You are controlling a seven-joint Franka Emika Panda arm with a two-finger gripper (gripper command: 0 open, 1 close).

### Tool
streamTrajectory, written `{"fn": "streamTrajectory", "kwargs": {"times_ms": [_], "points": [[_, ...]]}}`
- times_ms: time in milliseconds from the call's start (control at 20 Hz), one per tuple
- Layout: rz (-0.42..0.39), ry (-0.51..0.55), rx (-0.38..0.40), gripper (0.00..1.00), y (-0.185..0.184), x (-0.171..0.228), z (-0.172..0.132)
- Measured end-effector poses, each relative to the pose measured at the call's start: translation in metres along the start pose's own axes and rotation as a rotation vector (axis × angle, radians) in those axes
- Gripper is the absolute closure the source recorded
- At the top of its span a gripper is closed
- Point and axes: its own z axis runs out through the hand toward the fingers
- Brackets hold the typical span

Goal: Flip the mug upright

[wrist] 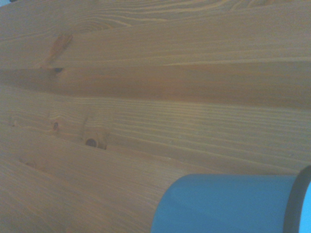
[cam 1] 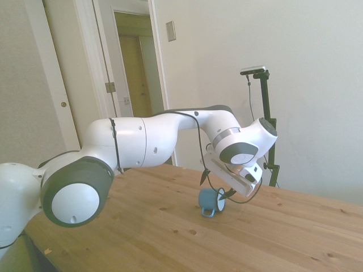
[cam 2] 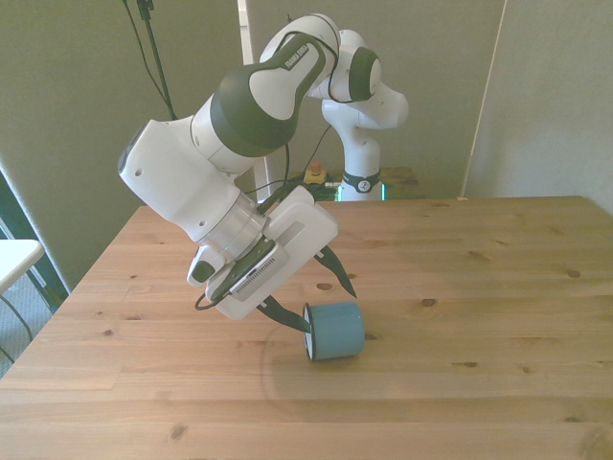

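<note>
The mug's round body (cam 2: 339, 331) is about as wide as my open fingers. My gripper needs to grab the mug by the thin rim at its opening (cam 2: 307, 309) next.
The small teal-blue mug (cam 2: 337, 332) lies on its side on the wooden table (cam 2: 479, 287), its white mouth turned toward the front view's left. From the side, the mug (cam 1: 211, 200) shows its loop handle low against the table. My gripper (cam 2: 329, 310) is tilted down over it and open, jaws wide apart. One dark fingertip (cam 2: 299, 324) sits at the mug's rim, and the other (cam 2: 343, 283) hangs just above and behind its body. Whether either one touches the mug is unclear. The gripper (cam 1: 215, 188) sits right at the mug. Close up, the wrist view catches the blue wall of the mug (wrist: 223, 204).
Bare wood planks (cam 1: 170, 226) spread around the mug on all sides. A door and doorway (cam 1: 133, 68) stand behind the table in the side view. The robot's base (cam 2: 364, 182) is at the table's far edge.
</note>
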Motion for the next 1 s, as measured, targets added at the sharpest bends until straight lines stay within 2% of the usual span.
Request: {"fn": "streamTrajectory", "kwargs": {"times_ms": [300, 1000], "points": [[-0.005, -0.032, 0.027, 1.0, -0.004, 0.002, 0.012], [-0.005, -0.056, 0.035, 1.0, -0.004, 0.0, 0.015]]}}
